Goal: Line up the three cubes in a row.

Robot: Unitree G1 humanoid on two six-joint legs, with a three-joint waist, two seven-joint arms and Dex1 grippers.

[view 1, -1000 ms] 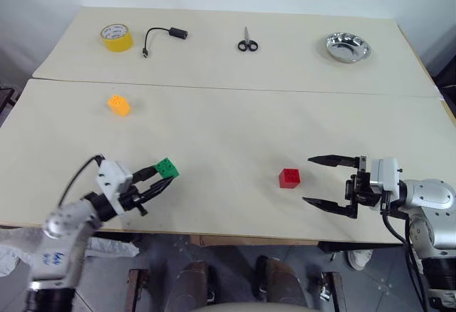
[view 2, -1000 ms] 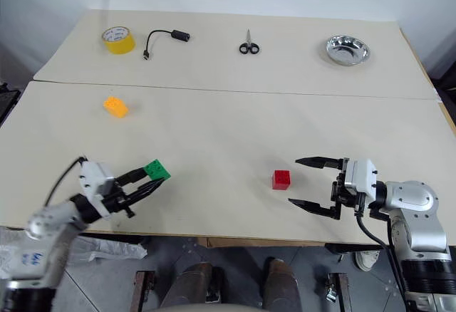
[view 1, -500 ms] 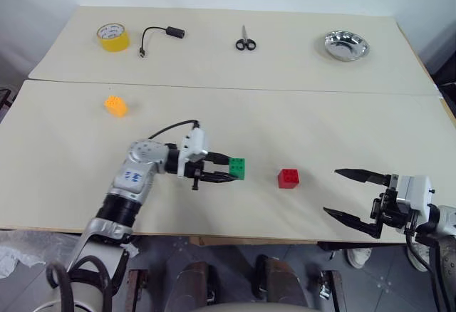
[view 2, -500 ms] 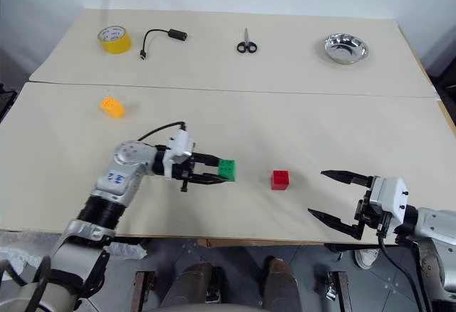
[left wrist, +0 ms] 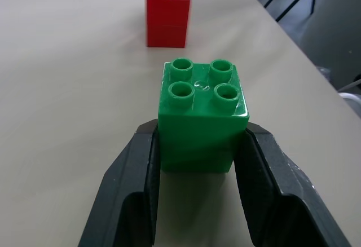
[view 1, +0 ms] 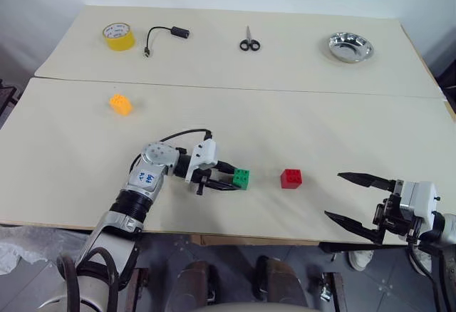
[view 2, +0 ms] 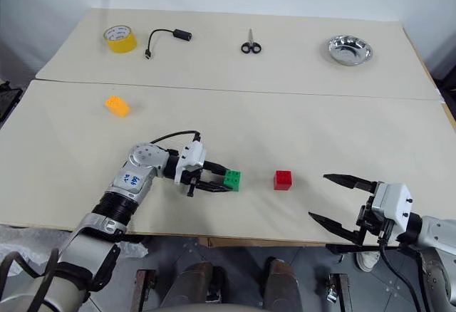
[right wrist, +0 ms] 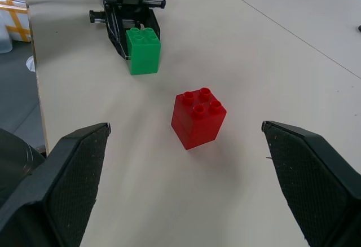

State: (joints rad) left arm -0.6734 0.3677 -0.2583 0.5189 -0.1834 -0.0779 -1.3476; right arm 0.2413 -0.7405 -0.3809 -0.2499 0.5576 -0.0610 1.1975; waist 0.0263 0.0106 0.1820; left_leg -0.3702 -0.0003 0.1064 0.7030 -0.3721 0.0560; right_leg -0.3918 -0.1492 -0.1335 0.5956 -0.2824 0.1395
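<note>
The green cube's base sits at the tabletop in line with the red cube [view 1: 291,178]. The green cube would stand there, so it is time for my left gripper to open now.
My left gripper [view 1: 235,179] is shut on the green cube [view 1: 241,178], held upright low over the near table, studs up [left wrist: 203,114]. A short gap to its right, the red cube [view 1: 291,178] rests on the table, seen too in the right wrist view [right wrist: 198,117]. The orange-yellow cube [view 1: 120,104] lies far off at the left. My right gripper [view 1: 351,197] hangs open at the table's front right edge, empty, well to the right of the red cube.
On the far board lie a yellow tape roll [view 1: 117,36], a black cable adapter [view 1: 167,35], scissors [view 1: 249,42] and a steel bowl [view 1: 350,47]. A seam [view 1: 235,90] runs between the two boards.
My left gripper carried the green cube from the front left rightward and lower, stopping close to the red cube. The right gripper drew back to the right, away from the red cube.
</note>
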